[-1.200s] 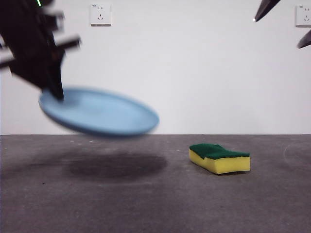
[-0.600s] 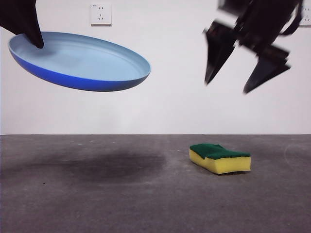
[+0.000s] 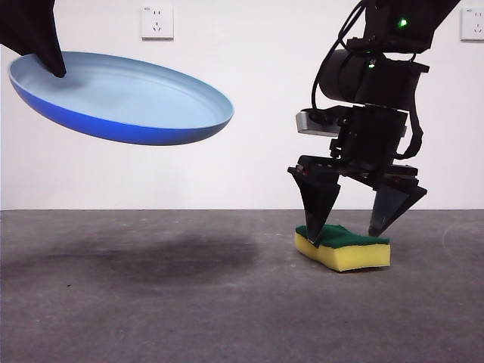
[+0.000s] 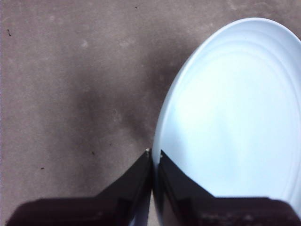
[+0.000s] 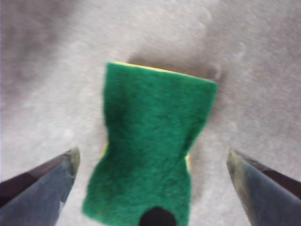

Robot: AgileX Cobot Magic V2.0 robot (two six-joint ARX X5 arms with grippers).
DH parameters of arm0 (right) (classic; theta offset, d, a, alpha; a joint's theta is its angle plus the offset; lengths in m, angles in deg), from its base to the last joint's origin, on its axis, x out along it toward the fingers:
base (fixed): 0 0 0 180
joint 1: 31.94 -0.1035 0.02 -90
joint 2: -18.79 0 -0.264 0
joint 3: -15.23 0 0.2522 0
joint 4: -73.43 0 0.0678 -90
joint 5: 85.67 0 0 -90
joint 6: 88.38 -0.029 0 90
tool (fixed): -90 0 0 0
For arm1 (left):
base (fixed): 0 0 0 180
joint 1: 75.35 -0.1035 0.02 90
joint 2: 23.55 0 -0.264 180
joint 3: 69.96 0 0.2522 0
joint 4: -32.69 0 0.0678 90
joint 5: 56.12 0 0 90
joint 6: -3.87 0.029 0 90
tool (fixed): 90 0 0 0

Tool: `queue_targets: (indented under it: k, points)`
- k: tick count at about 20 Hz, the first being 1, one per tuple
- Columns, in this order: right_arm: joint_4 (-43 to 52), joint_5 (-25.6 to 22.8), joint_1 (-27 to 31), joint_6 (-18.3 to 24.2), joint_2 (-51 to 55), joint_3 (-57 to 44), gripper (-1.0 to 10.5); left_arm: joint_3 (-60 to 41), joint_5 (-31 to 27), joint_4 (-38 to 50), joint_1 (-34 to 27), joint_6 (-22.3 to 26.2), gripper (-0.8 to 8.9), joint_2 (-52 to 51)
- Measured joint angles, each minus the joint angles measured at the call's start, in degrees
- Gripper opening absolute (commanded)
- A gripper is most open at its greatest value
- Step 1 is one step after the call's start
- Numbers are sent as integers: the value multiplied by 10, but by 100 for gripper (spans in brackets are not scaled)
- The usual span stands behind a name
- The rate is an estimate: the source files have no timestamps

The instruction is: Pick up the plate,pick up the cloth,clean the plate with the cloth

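Observation:
I will clean the plate (image 3: 125, 94) with the green-topped sponge, so my right gripper will next grab that sponge by its narrow middle (image 3: 344, 239).
The light-blue plate (image 3: 125, 94) hangs tilted high above the table at the left, held by its rim. My left gripper (image 3: 51, 66) is shut on that rim; in the left wrist view its jaws (image 4: 154, 153) pinch the plate's (image 4: 235, 117) edge. The cloth, a yellow sponge with a green top (image 3: 344, 246), lies on the table at the right. My right gripper (image 3: 348, 227) is open just above it, one jaw on each side. In the right wrist view the sponge (image 5: 150, 141) lies between the open jaws of the gripper (image 5: 151, 157).
The grey table (image 3: 189, 302) carries the plate's shadow at the left. A white wall with two power sockets (image 3: 156, 21) stands behind.
My right gripper has dropped from high at the right down over the sponge. The plate rose from low over the table and has held still for the last half second.

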Motion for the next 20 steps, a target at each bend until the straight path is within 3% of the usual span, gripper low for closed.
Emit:
queue_targets:
  k: [8, 11, 13, 17, 20]
  points:
    - [11, -3, 0, 0, -32, 0, 432, 0, 0, 0, 0, 0, -9, 0]
    - [14, -3, 0, 0, -34, 0, 201, 0, 0, 0, 0, 3, -9, 0]
    - [12, -4, 0, 0, -34, 0, -20, 0, 0, 0, 0, 4, -9, 0]
    - [10, -4, 0, -2, -31, 0, -15, 0, 0, 10, 0, 4, -9, 3]
    - [8, 0, 0, -35, 24, 0, -15, 0, 0, 17, 0, 4, -9, 23]
